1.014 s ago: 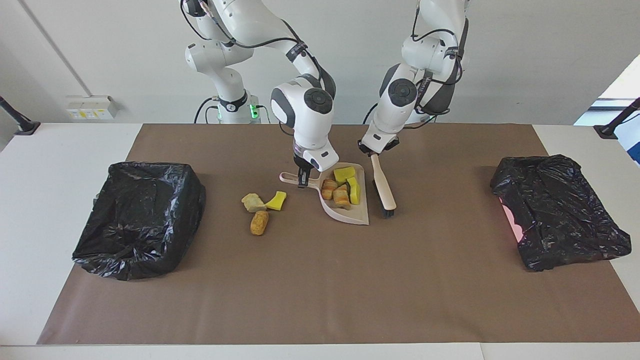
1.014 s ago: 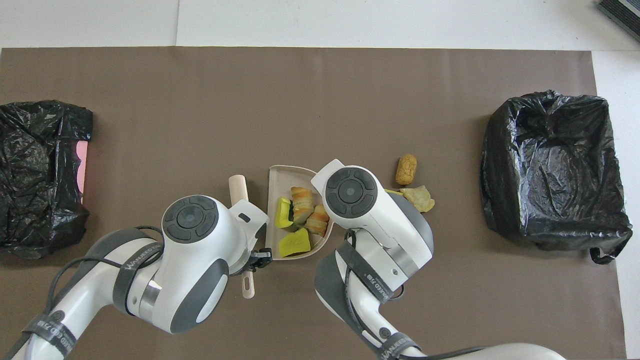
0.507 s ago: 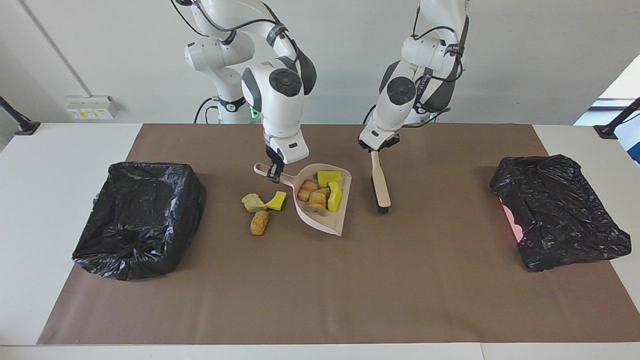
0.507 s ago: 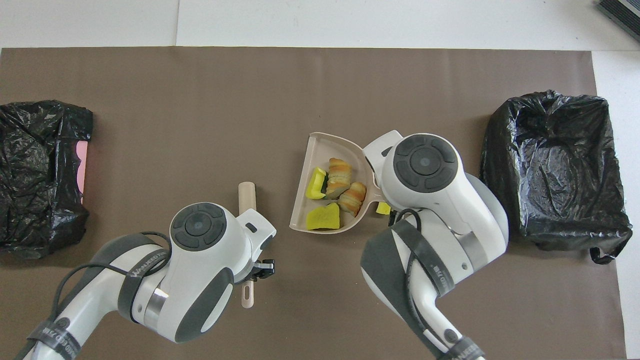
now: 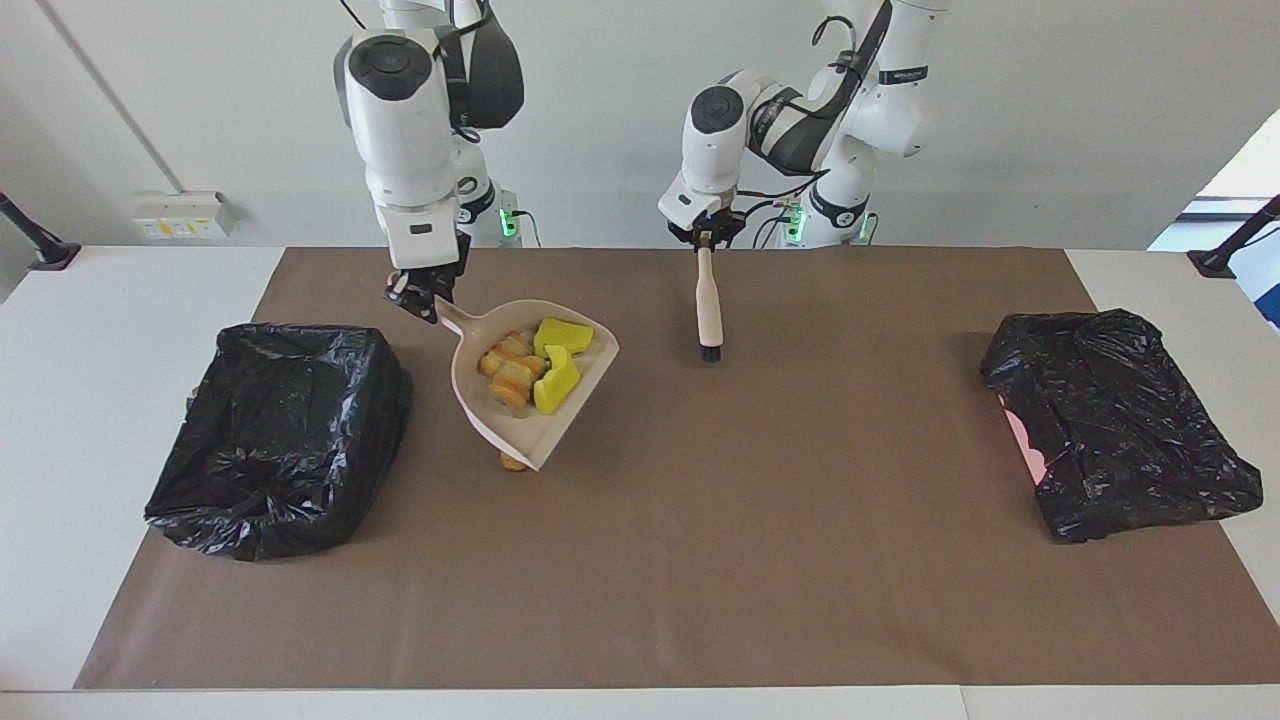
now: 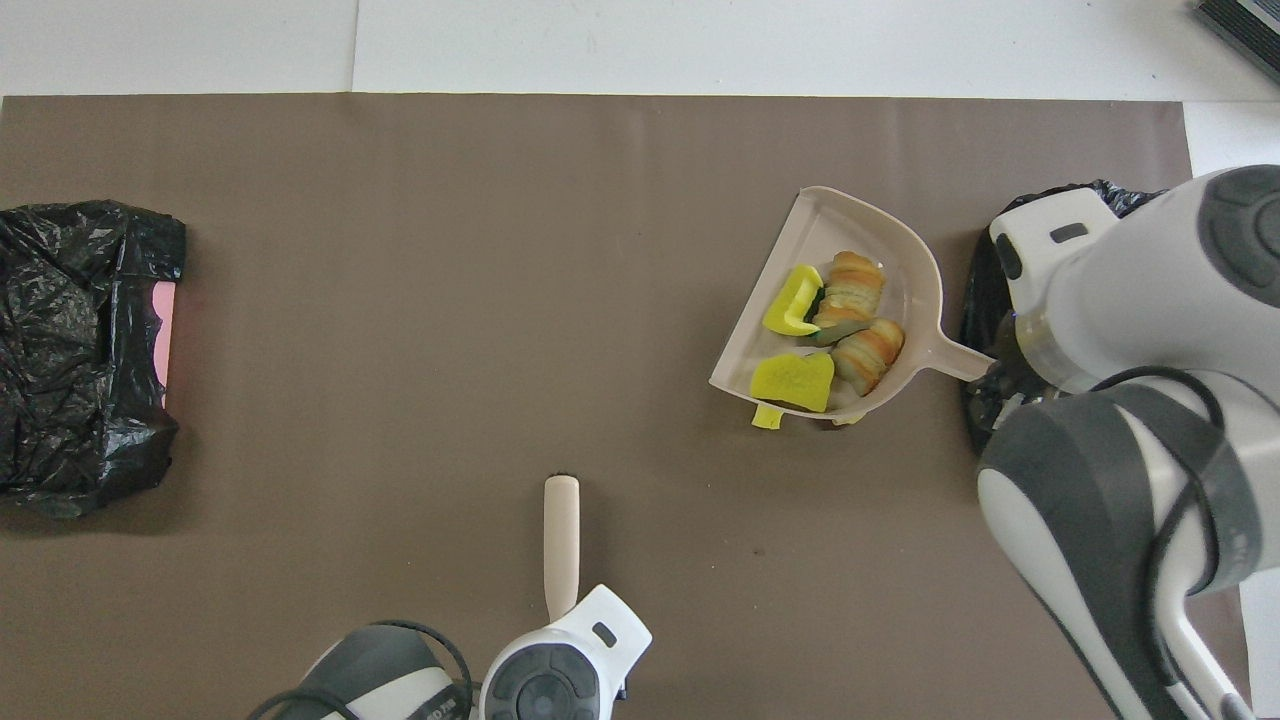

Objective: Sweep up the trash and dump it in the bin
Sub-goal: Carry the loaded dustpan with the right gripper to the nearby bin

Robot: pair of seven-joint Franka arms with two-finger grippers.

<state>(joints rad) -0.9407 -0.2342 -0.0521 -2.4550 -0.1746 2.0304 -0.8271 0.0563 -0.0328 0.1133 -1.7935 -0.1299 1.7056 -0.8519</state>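
Note:
I need to keep my left gripper closed on the beige brush: in the overhead view, the brush hangs raised above the brown mat in my left gripper. I should move it about 7 cm back and to the right and lower it about 3 cm first, then let go of the brush.
My right gripper (image 5: 421, 299) is shut on the handle of the pale pink dustpan (image 5: 521, 434), held tilted in the air beside the black-lined bin (image 5: 281, 434). In the pan (image 6: 832, 226) lie trash pieces: yellow sponge pieces (image 5: 563, 335) (image 6: 795, 380) and striped bread-like lumps (image 5: 508, 375) (image 6: 851, 294). The raised pan hides most of the loose trash on the mat; an orange lump (image 5: 513, 462) and a yellow scrap (image 6: 767, 418) peek out below it. My left gripper (image 5: 706, 240) is shut on the beige brush (image 5: 709, 308) (image 6: 561, 538), which hangs bristles down.
A brown mat (image 5: 700, 560) covers the table. A second crumpled black bag (image 5: 1115, 435) (image 6: 80, 340) with something pink under it lies at the left arm's end. In the overhead view my right arm hides most of the bin (image 6: 1100, 190).
My right arm has lifted the loaded dustpan and carried it toward the bin at its end of the table. My left arm has drawn the brush back toward the robots.

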